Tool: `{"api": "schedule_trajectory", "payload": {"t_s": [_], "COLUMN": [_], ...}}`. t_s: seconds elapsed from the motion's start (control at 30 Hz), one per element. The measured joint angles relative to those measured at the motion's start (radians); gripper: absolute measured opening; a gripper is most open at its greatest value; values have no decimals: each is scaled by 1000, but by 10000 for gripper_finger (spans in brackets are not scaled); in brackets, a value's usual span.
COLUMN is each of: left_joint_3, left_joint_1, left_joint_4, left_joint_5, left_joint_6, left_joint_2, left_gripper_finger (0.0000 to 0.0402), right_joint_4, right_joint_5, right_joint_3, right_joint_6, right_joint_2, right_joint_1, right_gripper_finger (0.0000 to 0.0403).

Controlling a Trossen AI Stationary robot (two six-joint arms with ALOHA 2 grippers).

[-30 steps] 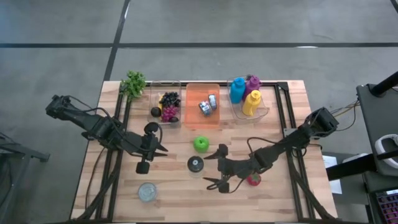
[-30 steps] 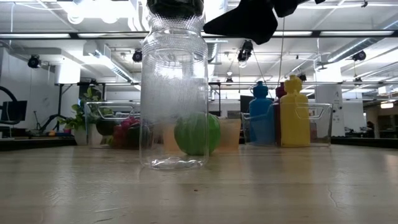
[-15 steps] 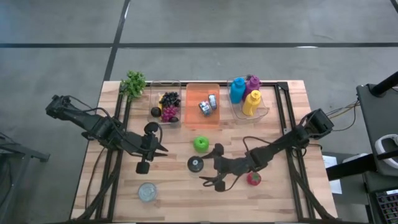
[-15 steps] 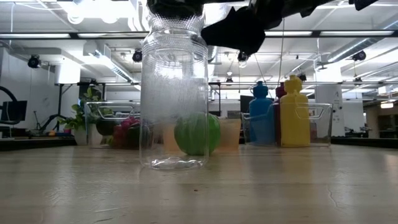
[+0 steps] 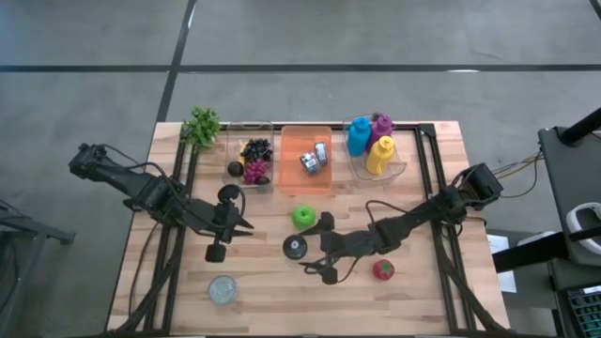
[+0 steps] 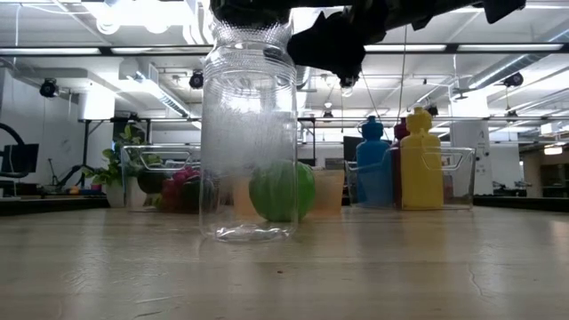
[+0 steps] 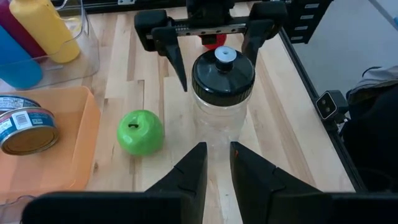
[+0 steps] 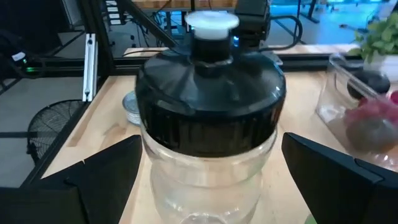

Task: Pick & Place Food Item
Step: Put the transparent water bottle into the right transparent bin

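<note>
I should next place the clear jar in the bin with the bottles, so I need to grab it by its clear body, just below the black lid (image 5: 295,246) (image 8: 210,106), with my right gripper.
A clear glass jar with a black lid and white knob (image 5: 295,247) stands upright on the wooden table. It fills the right wrist view (image 8: 208,124) and rises in the low view (image 6: 249,133). My right gripper (image 5: 312,248) is open; its fingers stand one on each side of the lid (image 7: 222,71) without touching it. A green apple (image 5: 302,217) sits just beyond the jar, and a red fruit (image 5: 382,269) lies to the right of my right gripper. My left gripper (image 5: 248,225) hovers left of the jar with a narrow gap between its fingers (image 7: 217,149).
Along the far edge stand a clear bin of grapes (image 5: 252,161), an orange tray with cans (image 5: 307,158) and a clear bin of coloured bottles (image 5: 374,145). A green plant (image 5: 201,125) is at the far left corner. A small tin can stands near the front.
My right gripper has moved toward the table's left, toward the jar, staying open, until its fingers flank the lid. The red fruit, earlier partly under the arm, now shows fully. The jar and apple have stayed put.
</note>
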Motion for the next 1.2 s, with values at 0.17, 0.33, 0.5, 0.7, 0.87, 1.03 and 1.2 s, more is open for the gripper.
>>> {"api": "schedule_trajectory", "payload": {"t_s": [0.17,0.33,0.5,0.7,0.87,1.03,1.2], "left_joint_3": [0,0,0,0,0,0,0], "left_joint_1": [0,0,0,0,0,0,0], "left_joint_4": [0,0,0,-1,0,0,0], "left_joint_5": [0,0,0,0,0,0,0], "left_joint_6": [0,0,0,0,0,0,0], "left_joint_2": [0,0,0,0,0,0,0], "left_gripper_finger": [72,72,72,72,72,73,72], "right_joint_4": [1,2,5,139,204,207,215], "right_joint_5": [-17,-18,-20,-42,-50,-50,-51], "right_joint_3": [0,0,0,0,0,0,0], "right_joint_6": [-3,-5,-21,-53,-91,-81,-80], "right_joint_2": [0,0,3,91,110,110,125], "right_joint_1": [2,1,-2,-17,-17,-20,-29], "right_gripper_finger": [384,384,384,384,384,384,384]}}
